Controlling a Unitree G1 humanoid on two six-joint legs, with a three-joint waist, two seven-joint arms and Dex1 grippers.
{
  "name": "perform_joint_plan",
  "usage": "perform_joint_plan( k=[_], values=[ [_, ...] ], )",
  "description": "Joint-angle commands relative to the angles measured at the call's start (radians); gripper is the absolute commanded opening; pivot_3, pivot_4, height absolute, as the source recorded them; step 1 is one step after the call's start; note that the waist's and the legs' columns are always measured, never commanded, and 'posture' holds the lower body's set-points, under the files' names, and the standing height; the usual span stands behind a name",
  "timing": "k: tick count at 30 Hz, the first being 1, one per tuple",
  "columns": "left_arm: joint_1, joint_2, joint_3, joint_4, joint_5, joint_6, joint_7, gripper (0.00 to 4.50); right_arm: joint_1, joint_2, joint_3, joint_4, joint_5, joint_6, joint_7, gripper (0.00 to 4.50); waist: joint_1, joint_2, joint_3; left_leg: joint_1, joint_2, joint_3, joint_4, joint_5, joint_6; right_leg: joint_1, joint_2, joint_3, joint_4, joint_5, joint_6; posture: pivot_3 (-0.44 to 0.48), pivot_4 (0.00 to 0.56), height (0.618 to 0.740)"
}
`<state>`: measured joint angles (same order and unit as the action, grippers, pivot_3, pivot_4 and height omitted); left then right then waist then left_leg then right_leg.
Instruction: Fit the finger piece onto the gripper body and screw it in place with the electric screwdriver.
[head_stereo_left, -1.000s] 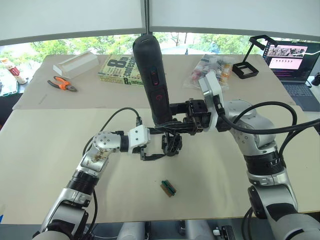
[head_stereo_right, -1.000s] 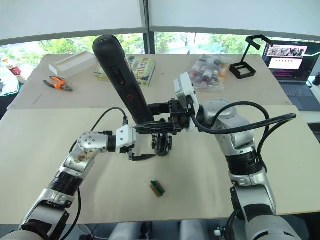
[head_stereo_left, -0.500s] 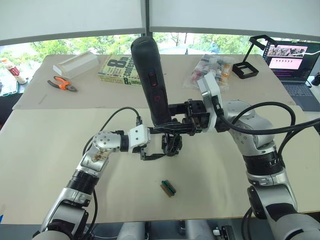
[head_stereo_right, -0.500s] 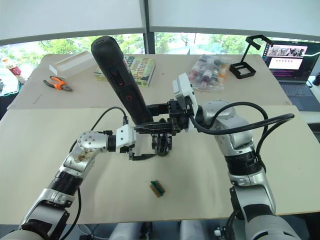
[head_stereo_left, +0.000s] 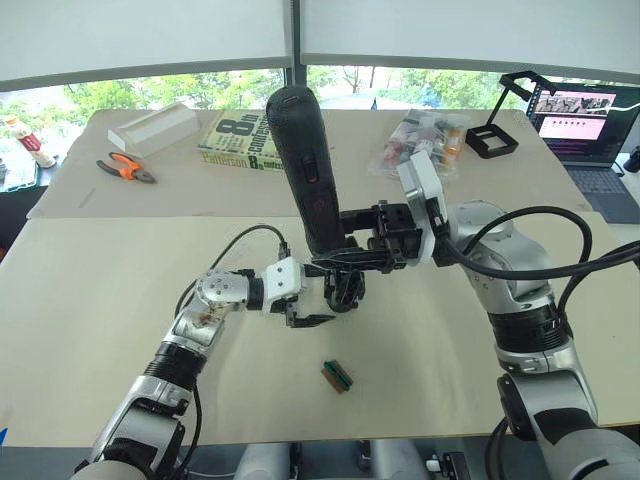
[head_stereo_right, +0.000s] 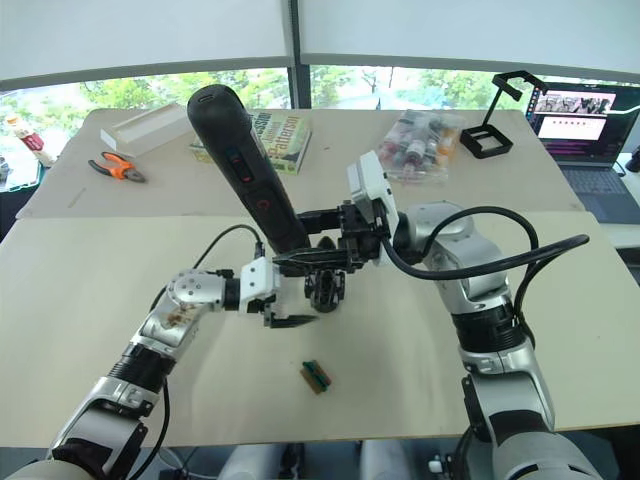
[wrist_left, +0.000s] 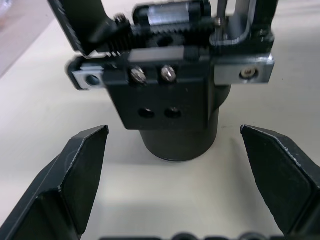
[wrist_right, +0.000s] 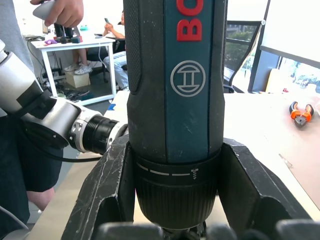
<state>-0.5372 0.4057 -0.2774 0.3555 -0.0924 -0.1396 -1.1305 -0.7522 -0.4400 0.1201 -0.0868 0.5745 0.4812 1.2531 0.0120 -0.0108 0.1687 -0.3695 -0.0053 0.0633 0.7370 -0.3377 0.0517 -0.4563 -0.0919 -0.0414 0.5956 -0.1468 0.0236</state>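
My left gripper needs to close around the gripper body (wrist_left: 181, 142) next, to hold it steady under the electric screwdriver, which my right gripper already holds over it.
My right gripper (head_stereo_left: 336, 262) is shut on the electric screwdriver (head_stereo_left: 306, 165), a thick black tool standing almost upright with its top leaning left; my fingers (wrist_right: 107, 182) clamp its lower collar. Its bit end points down at the gripper body (head_stereo_left: 346, 288), a small black mechanism on a round base on the table. My left gripper (wrist_left: 174, 132) is open just left of that body, one finger to each side and neither touching. The gripper body (wrist_left: 170, 107) shows a black block with two screws and two empty holes. The finger piece is hidden or out of view.
A small green block (head_stereo_left: 337, 376) lies nearer than the gripper body. At the back are orange-handled pliers (head_stereo_left: 125, 168), a white box (head_stereo_left: 155, 127), a book (head_stereo_left: 235, 142), a bag of small items (head_stereo_left: 420, 135), a black stand (head_stereo_left: 500, 125) and a laptop (head_stereo_left: 590, 125).
My left arm has shifted slightly right and its gripper has rolled at the wrist beside the gripper body. The screwdriver's top has swayed a little. The gripper body has stayed put.
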Motion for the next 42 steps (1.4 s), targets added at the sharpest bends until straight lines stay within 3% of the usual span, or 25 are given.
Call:
perform_joint_plan(
  k=[1,10,13,15,16,33,42],
  values=[
    [-0.036,-0.033,-0.013,0.024,0.011,-0.040,0.002,4.50,0.011,-0.017,-0.022,-0.002,0.006,0.000,-0.008,1.90,0.000,0.000,0.000,0.000,0.000,0.000,0.000,0.000,0.000,0.000,0.000,0.000,0.000,0.000,0.000,0.000,0.150,0.740],
    [-0.077,-0.087,-0.008,0.111,0.015,-0.065,0.017,4.50,0.021,-0.022,-0.016,-0.001,0.000,-0.003,-0.012,1.90,0.000,0.000,0.000,0.000,0.000,0.000,0.000,0.000,0.000,0.000,0.000,0.000,0.000,0.000,0.000,0.000,0.150,0.740],
    [-0.081,-0.092,0.003,0.121,-0.003,-0.057,0.000,3.62,0.021,-0.024,-0.017,0.004,-0.004,-0.002,-0.015,1.90,-0.001,0.000,0.000,0.000,0.000,0.000,0.001,-0.001,0.001,0.001,-0.001,0.000,0.000,0.000,0.001,0.000,0.150,0.740],
    [-0.085,-0.093,0.004,0.130,-0.005,-0.056,-0.006,2.65,0.024,-0.024,-0.019,0.008,-0.006,-0.001,-0.021,1.90,0.000,0.000,0.000,0.000,0.001,0.000,0.001,-0.001,0.001,0.001,-0.001,0.000,0.000,0.000,0.001,0.000,0.150,0.740],
    [-0.087,-0.095,0.005,0.135,-0.008,-0.051,-0.012,2.38,0.029,-0.025,-0.020,0.009,-0.007,0.000,-0.025,1.90,0.000,0.000,0.000,0.000,0.001,0.000,0.001,-0.001,0.001,0.001,-0.001,0.000,0.000,0.000,0.001,0.000,0.150,0.740],
    [-0.155,-0.118,0.034,0.256,-0.023,-0.025,-0.028,2.38,0.112,-0.037,-0.009,0.008,-0.050,-0.043,-0.085,1.90,0.001,-0.001,-0.004,0.003,0.002,-0.001,0.003,-0.001,0.003,0.007,-0.001,0.000,0.000,0.002,0.001,0.000,0.150,0.740],
    [-0.167,-0.121,0.035,0.276,-0.016,-0.034,-0.026,2.38,0.155,-0.026,0.018,0.013,-0.054,-0.046,-0.122,1.90,0.001,-0.001,-0.004,0.015,0.002,-0.002,0.000,-0.006,0.012,0.018,-0.002,0.000,-0.002,0.001,0.001,0.000,0.150,0.740]
  ],
)
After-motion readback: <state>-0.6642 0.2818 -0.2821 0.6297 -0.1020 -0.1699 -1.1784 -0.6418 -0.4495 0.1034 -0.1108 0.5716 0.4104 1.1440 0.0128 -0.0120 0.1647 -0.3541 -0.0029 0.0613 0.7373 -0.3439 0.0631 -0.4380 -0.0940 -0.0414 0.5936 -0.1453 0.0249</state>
